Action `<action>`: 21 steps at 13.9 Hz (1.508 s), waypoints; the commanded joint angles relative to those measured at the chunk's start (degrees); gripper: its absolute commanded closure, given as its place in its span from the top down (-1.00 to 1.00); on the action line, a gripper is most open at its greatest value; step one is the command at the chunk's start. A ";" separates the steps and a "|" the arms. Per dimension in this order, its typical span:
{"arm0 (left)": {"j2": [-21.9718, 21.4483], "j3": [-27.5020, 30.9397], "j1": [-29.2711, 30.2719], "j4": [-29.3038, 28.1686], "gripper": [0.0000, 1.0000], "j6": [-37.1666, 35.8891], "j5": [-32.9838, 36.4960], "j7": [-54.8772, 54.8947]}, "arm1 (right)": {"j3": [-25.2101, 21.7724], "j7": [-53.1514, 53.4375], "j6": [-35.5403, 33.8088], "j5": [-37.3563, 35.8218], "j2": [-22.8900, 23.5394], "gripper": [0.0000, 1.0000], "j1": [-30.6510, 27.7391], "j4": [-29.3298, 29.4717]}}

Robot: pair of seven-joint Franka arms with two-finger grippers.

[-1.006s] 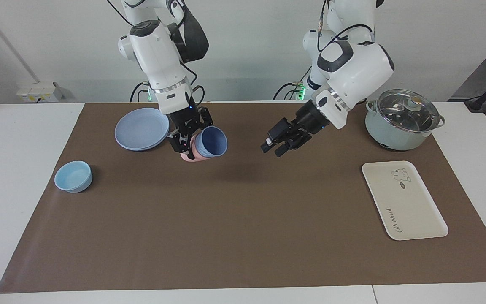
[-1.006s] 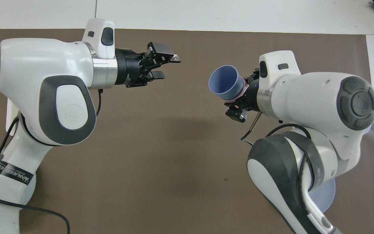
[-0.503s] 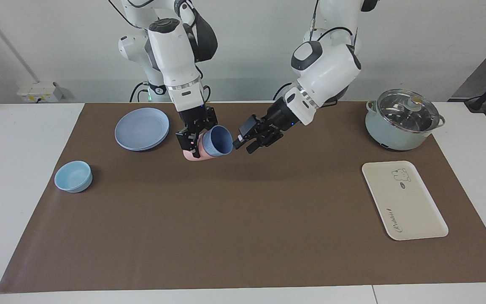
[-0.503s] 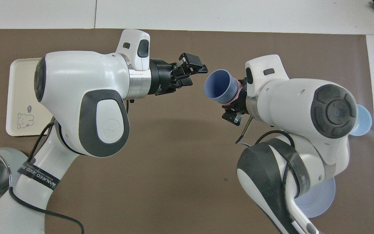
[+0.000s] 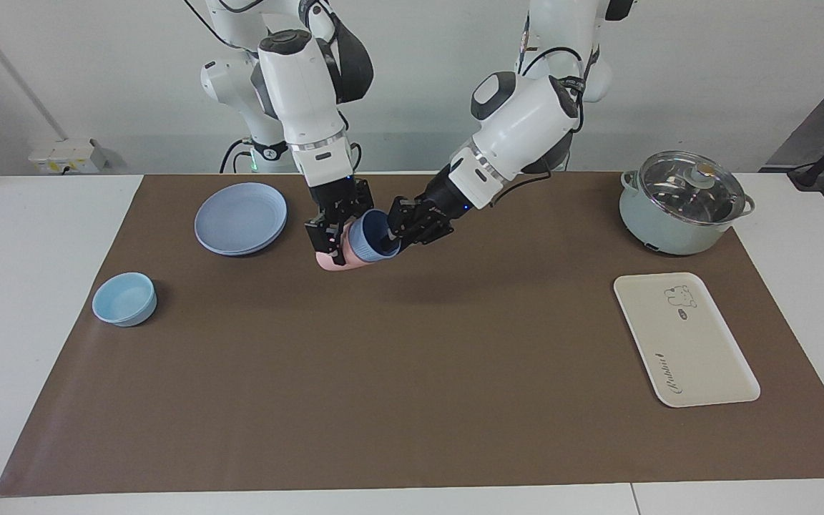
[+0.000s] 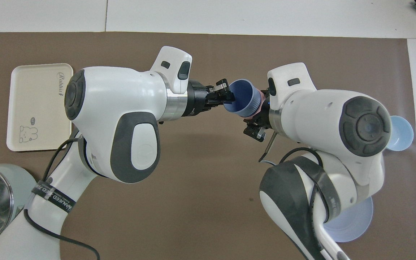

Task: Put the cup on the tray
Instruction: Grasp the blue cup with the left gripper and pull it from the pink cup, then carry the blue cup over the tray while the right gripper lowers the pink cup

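Observation:
The robot's left gripper should next pick up the blue cup by its exposed rim (image 6: 230, 89), because the pink cup is around the lower part of the blue cup.
The periwinkle-blue cup (image 5: 363, 244) is nested inside a pink cup (image 5: 328, 260), and both are tilted on their side in the air over the mat beside the blue plate. My right gripper (image 5: 333, 232) is shut on the pink cup. My left gripper (image 5: 394, 225) is closing at the blue cup's mouth, with one finger inside the rim. In the overhead view the blue cup (image 6: 243, 100) lies between the left gripper (image 6: 226, 94) and the right gripper (image 6: 262, 108). The cream tray (image 5: 684, 340) lies flat at the left arm's end of the table and also shows in the overhead view (image 6: 38, 104).
A lidded pot (image 5: 684, 204) stands nearer to the robots than the tray. A round blue plate (image 5: 240, 218) and a light-blue bowl (image 5: 124, 299) sit toward the right arm's end. A brown mat (image 5: 412, 372) covers the table's middle.
My left gripper has moved toward the right arm's end and reached the blue cup's rim. My right gripper has shifted slightly toward it with both cups.

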 commanded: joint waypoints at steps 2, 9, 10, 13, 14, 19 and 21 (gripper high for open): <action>0.17 0.61 1.06 2.38 -1.00 -4.49 5.16 -0.01 | 0.06 1.61 -1.53 -1.65 0.35 -1.00 0.22 1.19; 6.23 1.23 10.19 20.04 -1.00 -21.45 7.08 -0.19 | 0.06 1.70 -1.71 -1.65 0.35 -1.00 0.22 1.10; 5.97 1.40 11.08 20.04 -1.00 -21.54 9.44 0.34 | 0.06 2.05 -1.88 -1.65 0.26 -1.00 0.22 1.01; 5.53 1.23 15.02 19.52 -1.00 -21.54 24.10 3.75 | 0.06 3.81 -0.92 -0.78 0.35 -1.00 -1.00 0.66; 5.53 1.31 16.78 19.34 -1.00 -21.46 26.41 6.47 | 0.06 3.46 -0.74 -0.34 0.35 -1.00 -2.66 0.40; 2.29 1.31 30.92 11.19 -1.00 -20.32 27.13 26.75 | 0.06 -16.16 6.63 19.74 0.96 -1.00 -12.76 -2.24; 0.88 1.31 36.02 7.58 -1.00 -18.56 27.13 34.15 | 0.06 -35.29 7.51 34.39 4.63 -1.00 -18.30 -2.07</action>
